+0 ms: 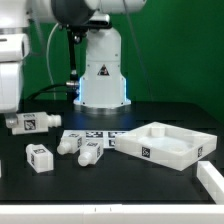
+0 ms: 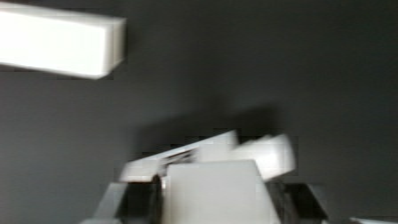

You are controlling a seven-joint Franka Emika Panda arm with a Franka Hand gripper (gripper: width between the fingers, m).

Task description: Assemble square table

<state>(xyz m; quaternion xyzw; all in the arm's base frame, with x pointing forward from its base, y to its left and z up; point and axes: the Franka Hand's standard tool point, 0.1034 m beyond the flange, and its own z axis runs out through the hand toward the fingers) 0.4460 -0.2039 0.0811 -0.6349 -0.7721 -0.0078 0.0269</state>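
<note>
My gripper should keep holding the white leg and lower it about 7 cm first, because it's too early to let go. The leg is hanging above the black work surface.
The white square tabletop point(image 1: 165, 145) lies rim up at the exterior view's right. Three white legs lie loose on the table: one at the front left point(image 1: 40, 157) and two side by side near the middle point(image 1: 70, 143) point(image 1: 90, 153). A fourth leg point(image 1: 30, 123) is held up at the far left, in my white hand at the frame's left edge. My gripper point(image 1: 12, 112) is barely in that view. In the blurred wrist view my gripper point(image 2: 214, 205) is shut on a white leg point(image 2: 210, 180) that fills the gap between the jaws. A white block point(image 2: 63, 45) shows beyond it.
The marker board point(image 1: 105, 135) lies flat between the legs and the tabletop. The arm's white base point(image 1: 100, 75) stands at the back centre. A white bar point(image 1: 210, 178) sits at the front right corner. A green curtain closes the back.
</note>
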